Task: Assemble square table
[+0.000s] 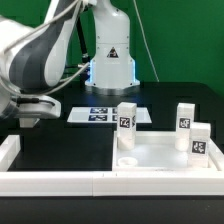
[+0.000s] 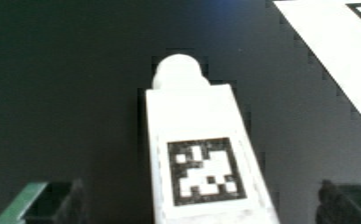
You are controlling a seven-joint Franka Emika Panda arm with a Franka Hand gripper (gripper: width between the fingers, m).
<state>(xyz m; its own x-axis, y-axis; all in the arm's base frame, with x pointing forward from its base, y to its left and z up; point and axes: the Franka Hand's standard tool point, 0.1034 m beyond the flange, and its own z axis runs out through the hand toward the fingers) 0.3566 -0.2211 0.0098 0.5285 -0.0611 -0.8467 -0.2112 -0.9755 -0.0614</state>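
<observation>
My gripper should close now, and it would hold the leg block, because my fingers are on either side of the block's near end.
In the wrist view a white leg block point(image 2: 198, 140) with a black-and-white tag lies flat on the black table, its rounded peg end pointing away from the camera. My gripper point(image 2: 195, 200) is open. Its two fingertips point(image 2: 44, 200) stand either side of the leg's near end, with gaps on both sides. In the exterior view the white square tabletop point(image 1: 165, 152) lies at the right. Three tagged legs stand upright on it: one point(image 1: 125, 117) at its far left corner, two point(image 1: 186, 115) point(image 1: 199, 138) on its right side. My gripper's hand point(image 1: 30, 110) is at the exterior view's left; the lying leg's white end shows just below it.
The marker board point(image 1: 100, 114) lies flat in front of the robot base, and its corner shows in the wrist view point(image 2: 337, 40). A long low white border wall point(image 1: 60, 180) runs along the front and up the left side point(image 1: 8, 150).
</observation>
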